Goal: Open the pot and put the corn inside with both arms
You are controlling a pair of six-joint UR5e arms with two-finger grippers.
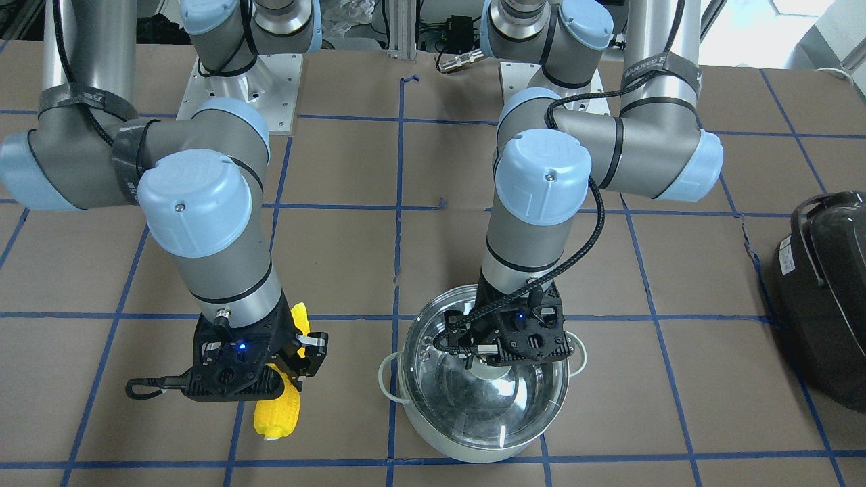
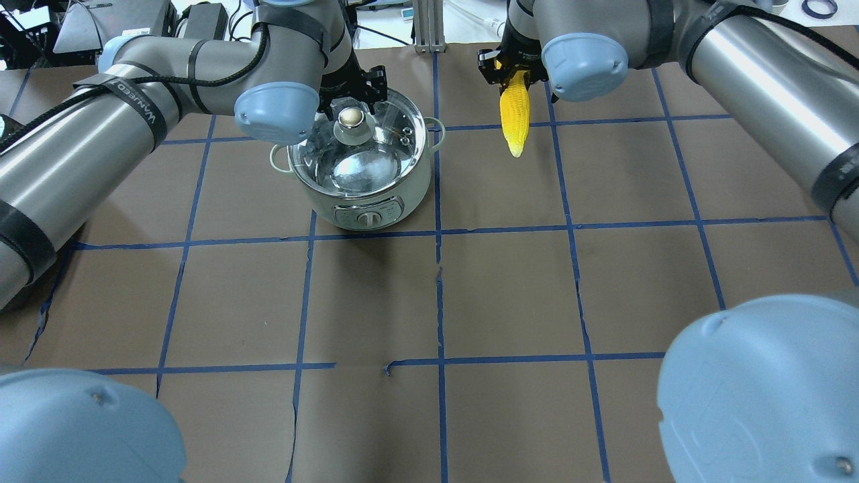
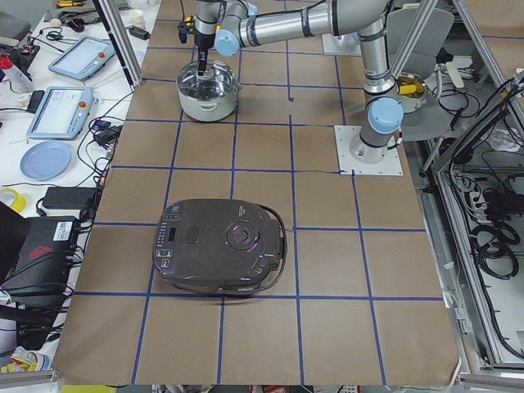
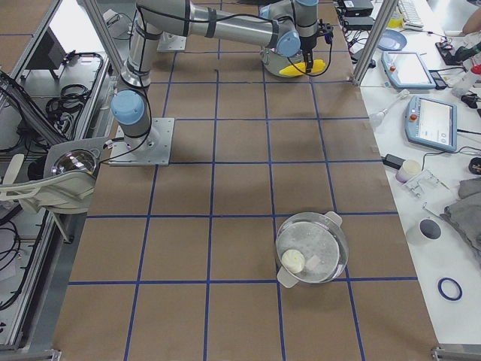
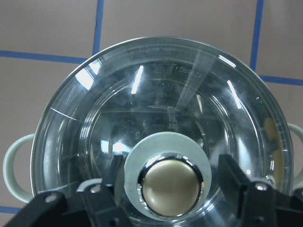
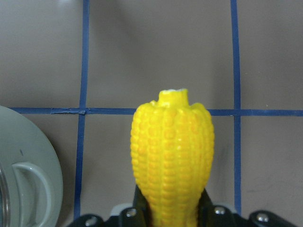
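Next, my left gripper grabs the lid by the brass knob [image 5: 170, 187] to open the pot, since the glass lid is far wider than the open fingers.
The pot [image 1: 467, 446] stands at the table's far side, its glass lid [image 5: 156, 104] on it and the brass knob [image 2: 351, 118] in the lid's middle. My left gripper [image 1: 497, 352] is low over the lid. In the left wrist view its fingers [image 5: 116, 170] stand open on either side of the knob [image 5: 170, 187], with a small gap on one side. My right gripper [image 1: 284, 362] is shut on the yellow corn [image 1: 277, 409] beside the pot, gripping it around the middle. The cob's pointed end sticks out in the overhead view [image 2: 515, 121], and its thick, blunt end shows large in the right wrist view [image 6: 173, 151].
A large dark grey domed appliance [image 3: 221, 246] sits toward the table's end on my left and also shows in the front view [image 1: 825, 297]. A second steel pot [image 4: 312, 248], open with a pale round thing inside, stands near the table's end on my right. Blue tape lines grid the brown table.
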